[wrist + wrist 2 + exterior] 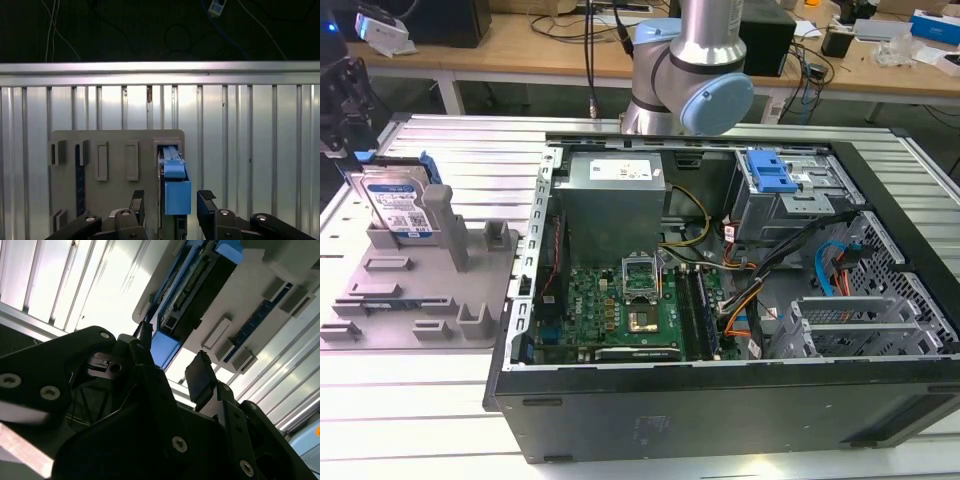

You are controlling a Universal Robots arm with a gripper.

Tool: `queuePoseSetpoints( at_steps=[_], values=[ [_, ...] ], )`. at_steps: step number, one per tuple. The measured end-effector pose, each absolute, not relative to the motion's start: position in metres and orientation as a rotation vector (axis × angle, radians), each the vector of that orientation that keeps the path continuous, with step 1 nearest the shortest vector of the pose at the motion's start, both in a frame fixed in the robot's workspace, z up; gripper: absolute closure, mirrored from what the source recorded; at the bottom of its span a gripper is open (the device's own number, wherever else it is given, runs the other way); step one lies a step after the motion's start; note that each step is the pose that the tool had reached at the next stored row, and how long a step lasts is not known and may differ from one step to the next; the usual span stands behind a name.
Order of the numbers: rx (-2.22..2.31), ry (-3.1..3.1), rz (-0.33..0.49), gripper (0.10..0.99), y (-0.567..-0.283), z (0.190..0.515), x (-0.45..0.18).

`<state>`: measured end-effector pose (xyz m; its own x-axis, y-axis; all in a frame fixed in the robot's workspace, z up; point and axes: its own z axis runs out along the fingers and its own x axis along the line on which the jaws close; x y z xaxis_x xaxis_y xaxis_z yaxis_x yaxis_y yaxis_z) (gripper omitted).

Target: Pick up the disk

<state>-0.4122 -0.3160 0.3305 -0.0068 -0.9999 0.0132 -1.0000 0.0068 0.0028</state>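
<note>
My gripper's open fingers are above the disk's blue rail (428,167), short of the disk's sides. They would miss if I closed now, so my gripper needs to first come down.
The disk (398,203) stands on edge in the grey plastic holder (420,290) at the exterior view's left, its blue-and-white label facing the camera. The dark gripper (342,110) hangs just above it at the frame's edge. In the first wrist view the gripper (172,200) is open, one black finger (138,200) on each side of the disk's blue rail (176,187), with small gaps to it. In the second wrist view the gripper (172,357) straddles the disk's blue end (162,347) the same way, above the holder (250,290).
An open computer case (720,300) with its motherboard fills the middle of the ribbed metal table (250,150), just beside the holder. A blue-handled drive cage (770,175) sits inside the case. The holder's upright posts (455,225) stand near the disk.
</note>
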Motion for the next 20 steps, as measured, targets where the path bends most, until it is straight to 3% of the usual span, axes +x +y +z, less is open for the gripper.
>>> queuePoseSetpoints(
  at_steps=[20],
  values=[
    [2.202,-2.217,0.020,0.545,-0.312,0.310,-0.415]
  ],
)
